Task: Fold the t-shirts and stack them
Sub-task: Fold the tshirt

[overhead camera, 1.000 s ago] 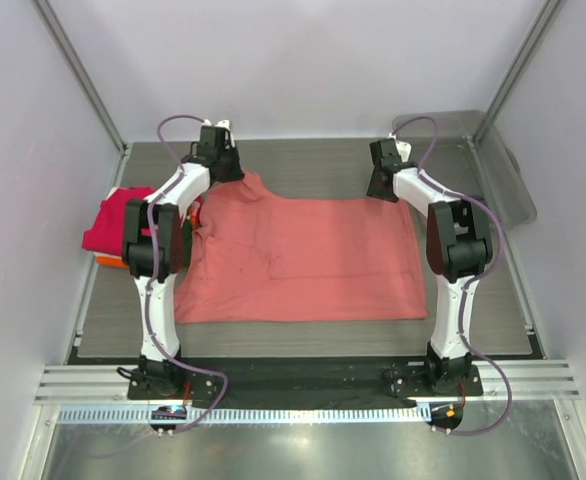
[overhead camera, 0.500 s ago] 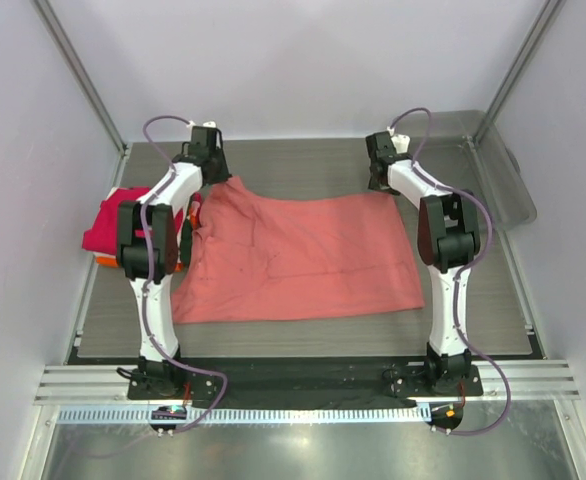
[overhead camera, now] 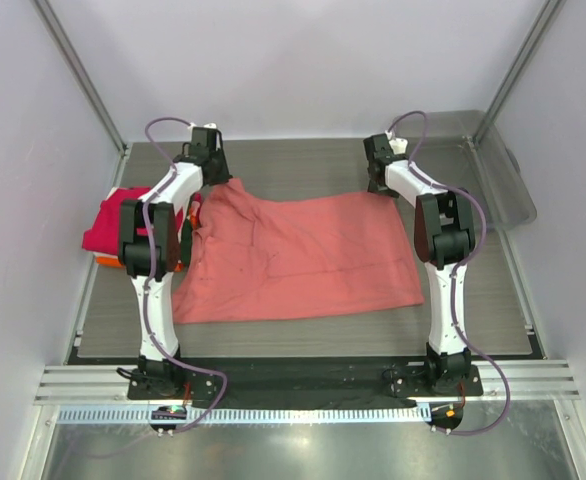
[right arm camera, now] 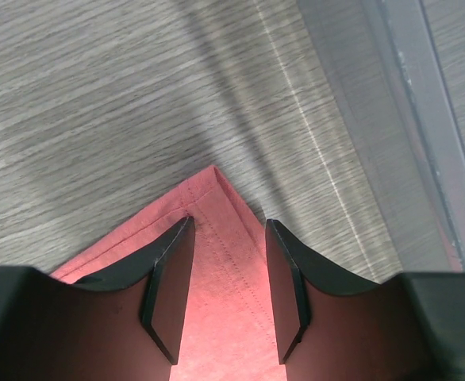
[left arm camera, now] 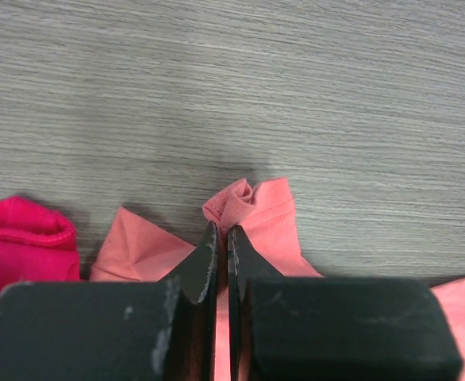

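I will grab the salmon-pink t-shirt's flat stitched far corner (overhead camera: 384,194) (right arm camera: 226,222) next with my right gripper, to fold the t-shirt's far edge over. That corner is opposite my left gripper's corner.
The salmon-pink t-shirt (overhead camera: 293,255) lies spread flat in the middle of the table. My left gripper (overhead camera: 213,168) is at its far left corner and is shut on a bunched bit of the pink hem (left arm camera: 247,200); the closed tips (left arm camera: 222,232) pinch the fabric. My right gripper (overhead camera: 381,180) is at the far right corner. Its jaws (right arm camera: 228,224) are open, and the flat stitched corner of the shirt (right arm camera: 210,187) lies between and under them. A magenta-red shirt (overhead camera: 113,220) lies folded at the left on an orange one (overhead camera: 106,260); it also shows in the left wrist view (left arm camera: 22,238).
The clear grey plastic bin (overhead camera: 503,175) stands at the far right; its rim (right arm camera: 411,119) shows just right of the shirt corner. Bare grey table lies beyond the shirt's far edge (left arm camera: 296,79). Frame posts and white walls close in the sides.
The left gripper has moved left, the right one a little left and toward the far side, and the pink shirt has slid with them; the right end of its near edge now lies farther from the arm bases.
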Robot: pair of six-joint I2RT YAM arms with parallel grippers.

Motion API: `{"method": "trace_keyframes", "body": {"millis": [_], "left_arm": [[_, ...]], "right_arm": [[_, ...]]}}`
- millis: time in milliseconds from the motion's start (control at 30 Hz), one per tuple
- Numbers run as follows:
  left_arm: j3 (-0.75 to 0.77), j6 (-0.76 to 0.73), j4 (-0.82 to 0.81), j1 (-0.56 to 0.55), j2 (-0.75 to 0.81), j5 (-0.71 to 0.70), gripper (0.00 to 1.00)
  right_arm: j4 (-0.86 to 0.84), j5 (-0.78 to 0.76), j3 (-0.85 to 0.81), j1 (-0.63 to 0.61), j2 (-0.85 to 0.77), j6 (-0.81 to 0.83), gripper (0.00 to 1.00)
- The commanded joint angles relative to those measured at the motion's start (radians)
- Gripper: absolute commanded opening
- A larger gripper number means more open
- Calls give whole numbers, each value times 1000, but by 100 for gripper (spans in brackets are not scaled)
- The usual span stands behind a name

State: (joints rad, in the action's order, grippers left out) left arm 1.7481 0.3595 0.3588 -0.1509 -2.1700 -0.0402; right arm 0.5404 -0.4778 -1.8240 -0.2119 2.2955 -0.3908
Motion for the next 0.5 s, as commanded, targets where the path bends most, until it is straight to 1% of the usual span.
{"method": "trace_keyframes", "body": {"millis": [0, 167, 267, 300, 367, 467], "left_arm": [[44, -1, -6, -1, -1, 22, 0], [57, -2, 3, -9, -14, 23, 0], [62, -2, 8, -12, -21, 22, 0], [62, -2, 6, -12, -21, 23, 0], [64, -2, 8, -13, -19, 25, 0], [64, -2, 9, -13, -19, 25, 0]], "right_arm": [[-20, -31, -21, 5, -19, 0, 47], [-91, -22, 34, 2, -74, 1, 47], [-141, -16, 84, 2, -113, 6, 48], [-157, -16, 98, 2, -129, 6, 49], [-175, -13, 111, 2, -130, 9, 50], [-168, -1, 83, 3, -97, 10, 52]]}}
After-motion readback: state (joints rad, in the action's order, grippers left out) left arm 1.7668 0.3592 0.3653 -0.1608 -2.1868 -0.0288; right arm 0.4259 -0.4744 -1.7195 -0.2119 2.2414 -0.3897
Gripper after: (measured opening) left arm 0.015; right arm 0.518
